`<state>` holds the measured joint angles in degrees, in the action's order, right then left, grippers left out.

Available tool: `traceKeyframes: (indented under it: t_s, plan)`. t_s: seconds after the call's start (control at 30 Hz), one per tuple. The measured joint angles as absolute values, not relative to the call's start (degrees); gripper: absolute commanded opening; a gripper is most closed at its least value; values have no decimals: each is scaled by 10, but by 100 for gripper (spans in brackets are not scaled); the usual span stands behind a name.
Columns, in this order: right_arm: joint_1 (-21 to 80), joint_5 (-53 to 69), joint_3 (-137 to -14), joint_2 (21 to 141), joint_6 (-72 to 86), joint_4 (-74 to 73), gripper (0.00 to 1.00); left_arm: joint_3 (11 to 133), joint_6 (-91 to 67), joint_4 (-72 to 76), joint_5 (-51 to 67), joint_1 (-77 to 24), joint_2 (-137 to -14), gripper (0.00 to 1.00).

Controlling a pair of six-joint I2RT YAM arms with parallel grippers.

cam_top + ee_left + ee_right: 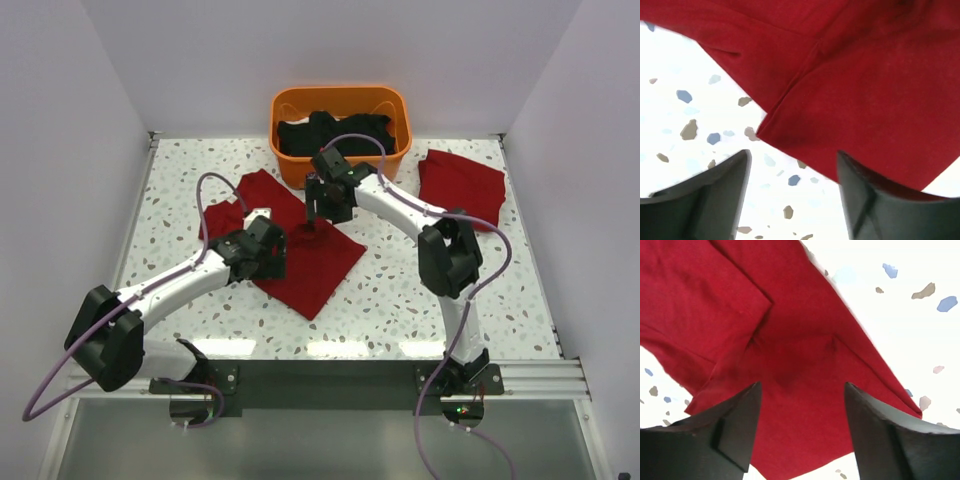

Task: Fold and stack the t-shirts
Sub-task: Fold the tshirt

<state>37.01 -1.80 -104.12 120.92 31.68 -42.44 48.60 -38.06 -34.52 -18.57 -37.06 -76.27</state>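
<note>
The right gripper grabs the dark-red t-shirt by its hem-end corner nearest the second t-shirt next. Then it folds that corner toward the dark-red t-shirt's collar.
A dark-red t-shirt [310,262] lies partly folded in the middle of the table, one sleeve [255,192] spread to the back left. My left gripper [272,252] is open low over its left edge; the left wrist view shows the cloth's folded edge [840,100] just beyond the fingers [720,190]. My right gripper [318,214] is open just above the shirt's back edge, with the red cloth [795,370] between and below its fingers [880,430]. A second dark-red t-shirt [458,186] lies folded at the back right.
An orange basket [340,105] holding dark clothes [335,130] stands at the back centre, right behind my right gripper. White walls close in the speckled table [400,290] on three sides.
</note>
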Motion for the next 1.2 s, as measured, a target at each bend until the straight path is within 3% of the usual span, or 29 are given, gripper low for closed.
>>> traceKeyframes:
  t_s: [0.1,0.13,0.5,0.67,1.0,1.2]
  plan:
    - [370,-6,-1029,1191,305,-420,95,494,-386,-357,-197,-370,-762,100]
    - [370,0,-1016,1180,300,-414,99,497,-387,-358,-199,-369,-761,100]
    - [367,33,-799,1038,288,-356,99,488,-379,-328,-140,-380,-728,100]
    - [352,6,-773,1030,285,-357,99,468,-380,-323,-121,-404,-722,100]
    - [303,-6,-695,1030,339,-323,88,459,-363,-288,-93,-540,-747,93]
    - [296,-5,-695,1040,371,-286,71,472,-342,-266,-81,-564,-824,86]
